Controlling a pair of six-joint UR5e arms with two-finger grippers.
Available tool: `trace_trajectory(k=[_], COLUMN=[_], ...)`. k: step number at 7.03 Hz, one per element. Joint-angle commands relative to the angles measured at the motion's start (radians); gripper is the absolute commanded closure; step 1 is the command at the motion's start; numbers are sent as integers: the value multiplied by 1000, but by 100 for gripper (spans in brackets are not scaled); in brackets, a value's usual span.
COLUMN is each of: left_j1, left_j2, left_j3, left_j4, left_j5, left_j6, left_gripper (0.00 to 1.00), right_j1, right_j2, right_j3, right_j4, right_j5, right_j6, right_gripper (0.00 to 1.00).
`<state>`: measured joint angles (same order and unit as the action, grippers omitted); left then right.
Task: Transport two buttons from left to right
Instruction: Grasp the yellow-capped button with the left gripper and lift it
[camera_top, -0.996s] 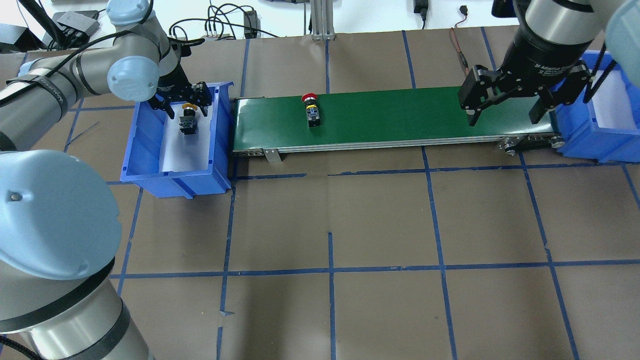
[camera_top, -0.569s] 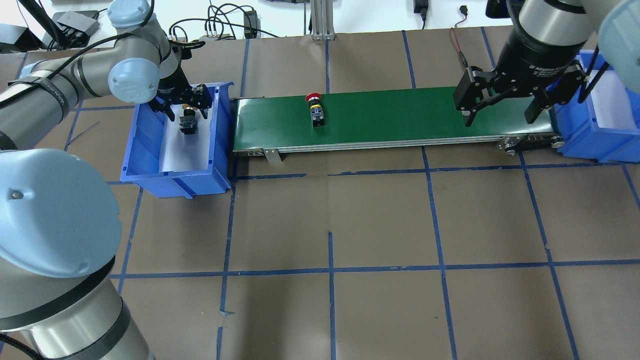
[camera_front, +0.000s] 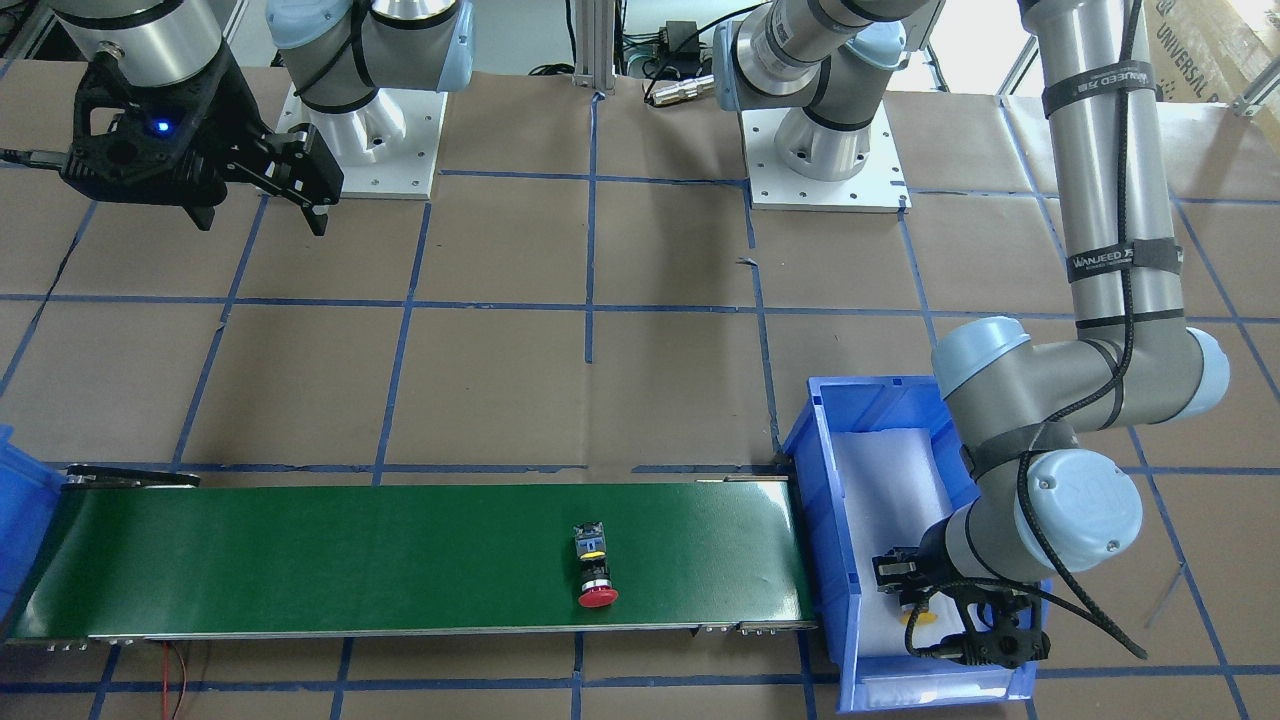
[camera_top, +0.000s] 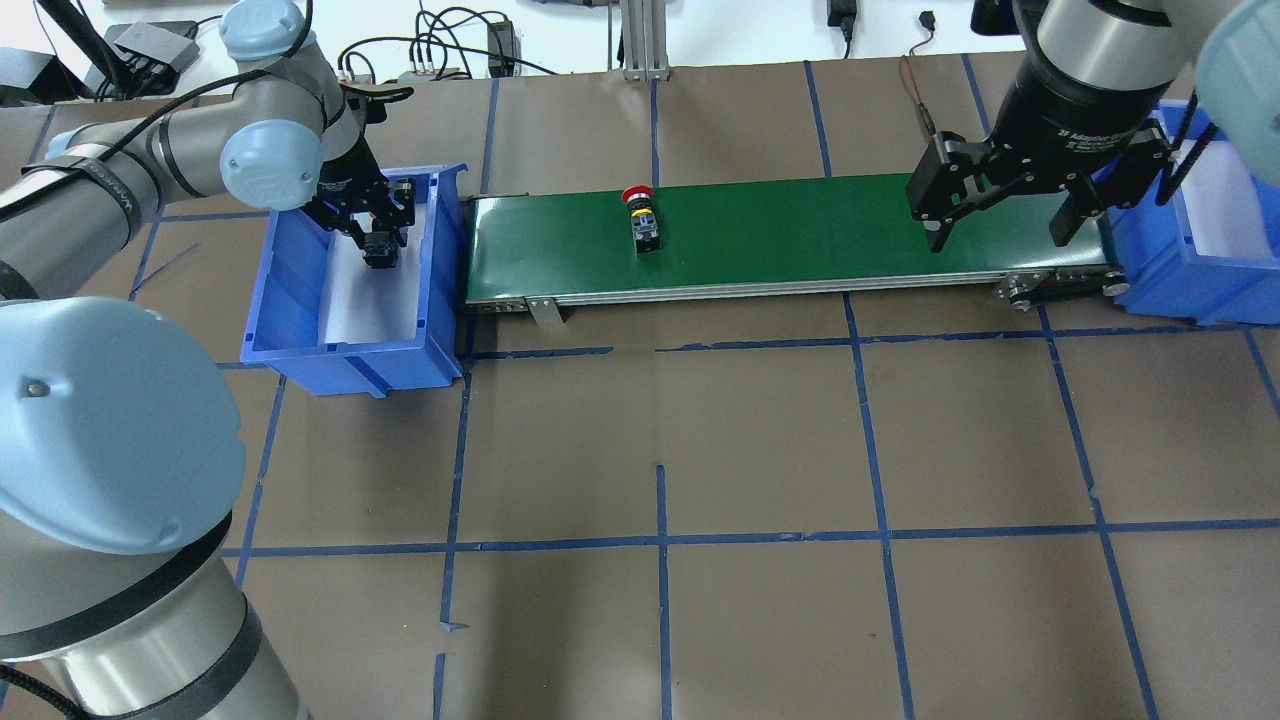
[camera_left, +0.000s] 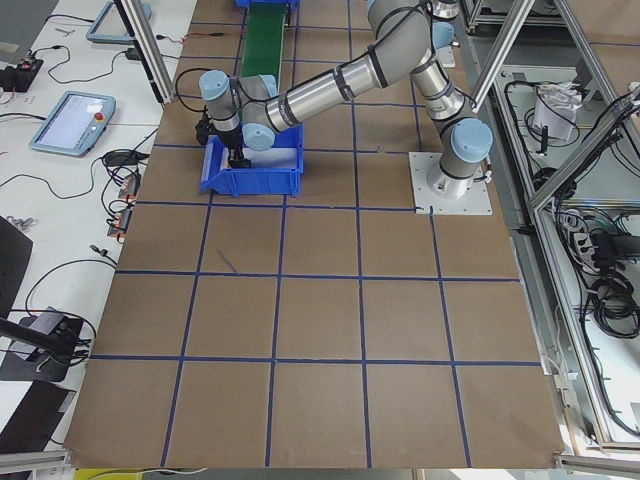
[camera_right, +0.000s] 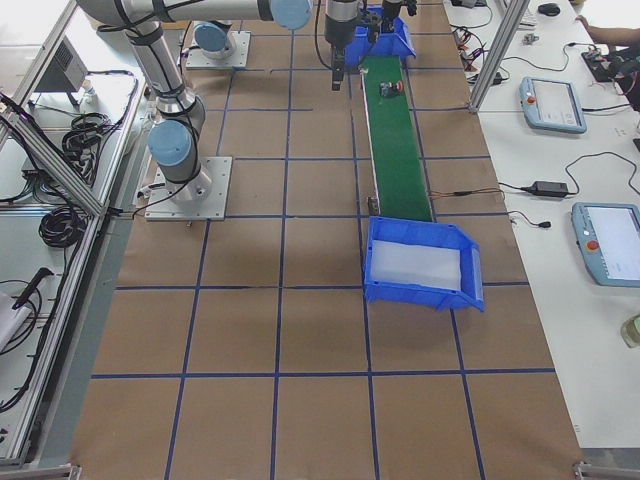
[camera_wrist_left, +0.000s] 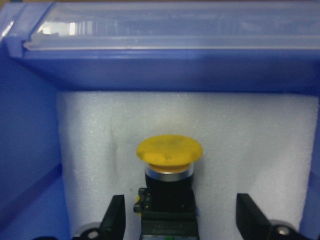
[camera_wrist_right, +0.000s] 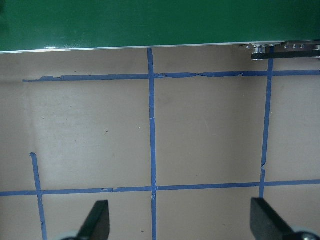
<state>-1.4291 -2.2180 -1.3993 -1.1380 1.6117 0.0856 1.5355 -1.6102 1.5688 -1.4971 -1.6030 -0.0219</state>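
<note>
Next, my left gripper grabs the button by its black body (camera_wrist_left: 170, 204), so the button's yellow cap (camera_wrist_left: 170, 150) stays free on the way to the conveyor belt.
The yellow button (camera_wrist_left: 169, 152) lies on white foam in the left blue bin (camera_top: 350, 360); it also shows in the front view (camera_front: 918, 617). My left gripper (camera_top: 378, 232) is down in the bin, open. Its fingers (camera_wrist_left: 116, 220) stand on either side of the button's black body with a gap on each side. The red button (camera_top: 640, 215) lies on the green conveyor belt (camera_top: 800, 230), cap toward the far edge; it also shows in the front view (camera_front: 595, 570). My right gripper (camera_top: 997, 232) hangs open and empty, high above the table in front of the belt.
The right blue bin (camera_top: 1200, 285) stands at the belt's right end, lined with white foam. The brown table with blue tape lines (camera_top: 660, 450) lies in front of the belt. Cables and boxes lie along the far edge behind the bins.
My left gripper has come down around the yellow button in the bin. The red button has moved a little to the right on the belt. My right gripper has shifted slightly left.
</note>
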Motion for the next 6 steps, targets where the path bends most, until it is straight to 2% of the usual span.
trace_trajectory(k=[1, 4, 6], left_j1=[-4, -19, -24], left_j2=[35, 159, 280], left_j3=[6, -7, -4], left_j4=[-14, -77, -208], left_j5=[1, 11, 13], left_j6=[-1, -7, -18], left_gripper=[69, 68, 67], right_j1=[0, 0, 5], right_j2=[0, 0, 6], right_j3=[0, 0, 2], right_j4=[0, 0, -27], right_j5=[0, 0, 12], right_j6=[0, 0, 14], right_gripper=[0, 0, 0])
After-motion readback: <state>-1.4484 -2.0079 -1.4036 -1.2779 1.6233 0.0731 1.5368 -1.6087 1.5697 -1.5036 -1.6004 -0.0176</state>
